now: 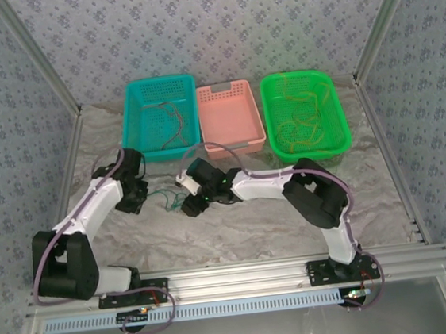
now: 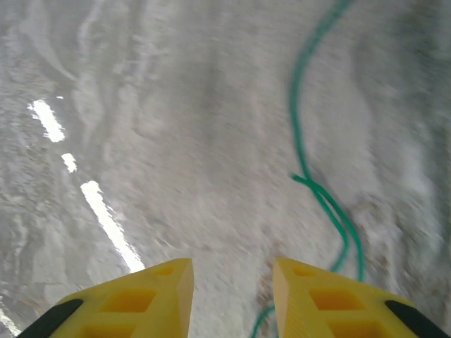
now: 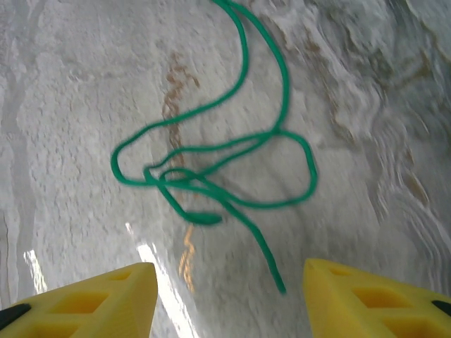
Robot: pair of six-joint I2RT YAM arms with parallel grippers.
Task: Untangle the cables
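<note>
My right gripper grabs the green cable [image 3: 211,169] by its loose end outside the tangle [image 3: 278,278] next, which leaves the loops free to untangle.
A thin green cable [image 1: 164,195] lies on the table between my two grippers. In the right wrist view the green cable [image 3: 211,169] forms a loose tangle of loops, with one free end pointing toward the camera. My right gripper [image 3: 229,296] hangs over it, partly open, with nothing between its yellow fingers. In the left wrist view the green cable [image 2: 310,183] runs down the right side and passes just beside the right finger. My left gripper [image 2: 232,296] is open and empty. Dark and reddish cables [image 1: 175,124] lie in the teal basket [image 1: 140,120]. Yellow-orange cables [image 1: 305,110] lie in the green basket [image 1: 342,118].
A pink basket [image 1: 227,95] stands between the teal and green ones at the back. The table has a smooth, grey marble-patterned top [image 1: 245,228]. Metal frame posts rise at both sides, and a rail [image 1: 242,276] runs along the near edge.
</note>
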